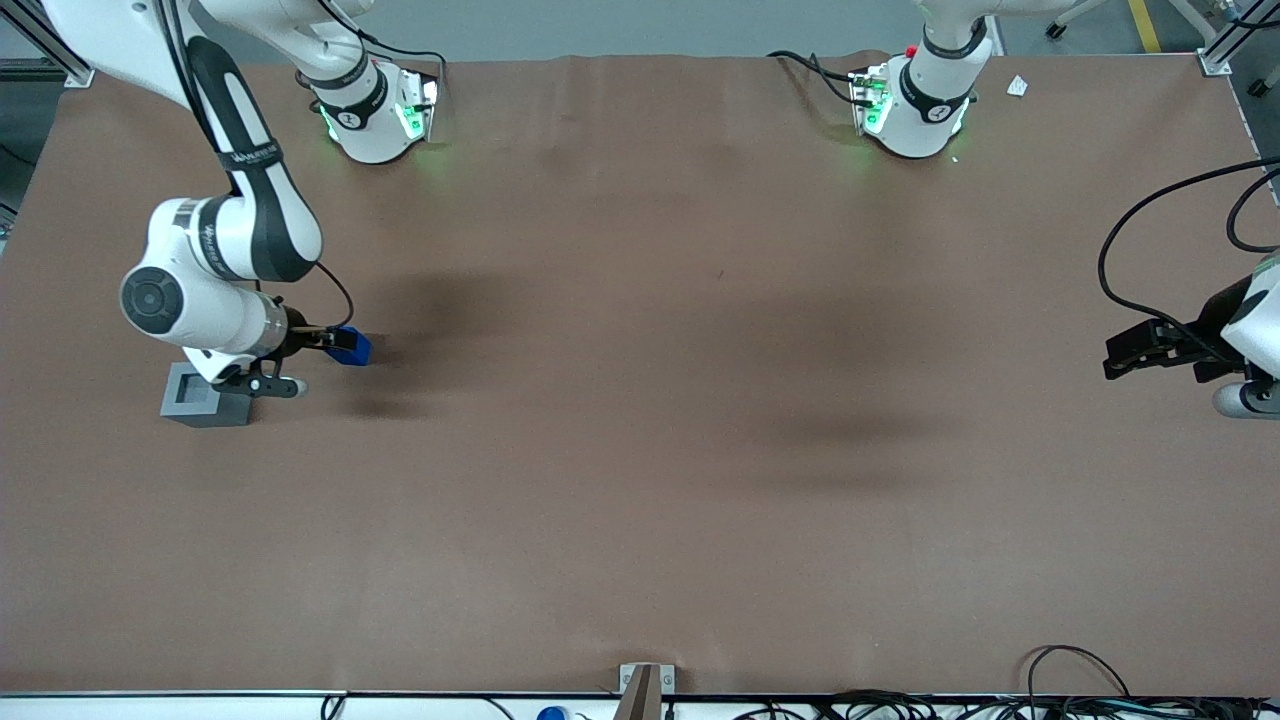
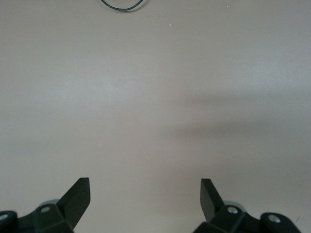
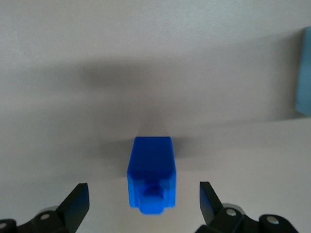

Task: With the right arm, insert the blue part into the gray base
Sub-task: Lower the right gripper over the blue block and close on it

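Observation:
Next, my right gripper should grab the blue part's wider body, to fit the blue part into the gray base.
The blue part (image 1: 353, 347) lies on the brown table, farther from the front camera than the gray base (image 1: 200, 395), which stands at the working arm's end with its socket facing up. My right gripper (image 1: 330, 342) hangs over the blue part. In the right wrist view the gripper (image 3: 142, 193) is open, and its black fingertips (image 3: 77, 194) stand on either side of the blue part (image 3: 150, 167) with a gap on each side. The part's narrower stub points toward the wrist camera. A pale edge of the gray base (image 3: 305, 73) also shows in that view.
The brown table (image 1: 640, 450) spreads wide toward the parked arm's end. The right arm's white wrist (image 1: 200, 300) hangs just above the gray base and covers part of it. Cables lie along the table's front edge (image 1: 1080, 690).

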You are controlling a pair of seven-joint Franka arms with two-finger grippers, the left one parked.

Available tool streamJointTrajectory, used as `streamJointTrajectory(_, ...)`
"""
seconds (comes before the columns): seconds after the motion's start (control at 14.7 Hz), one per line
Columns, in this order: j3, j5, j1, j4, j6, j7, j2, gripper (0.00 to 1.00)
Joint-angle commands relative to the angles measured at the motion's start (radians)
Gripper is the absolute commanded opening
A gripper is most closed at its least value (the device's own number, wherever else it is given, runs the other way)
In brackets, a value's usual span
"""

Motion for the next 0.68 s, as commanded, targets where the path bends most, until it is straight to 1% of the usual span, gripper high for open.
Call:
streamJointTrajectory(0.0,-0.002,0.012,0.033,-0.036,0.061,0.015,0.016,1.0)
streamJointTrajectory(0.14,-0.002,0.012,0.035,-0.037,0.061,0.015,0.024,1.0)
streamJointTrajectory(0.41,-0.003,0.012,0.029,-0.056,0.055,0.014,0.022,0.94)
streamJointTrajectory(0.48,-0.003,0.012,0.025,-0.059,0.054,0.014,0.022,0.91)
streamJointTrajectory(0.61,-0.003,0.012,0.025,-0.067,0.052,0.014,0.022,0.73)
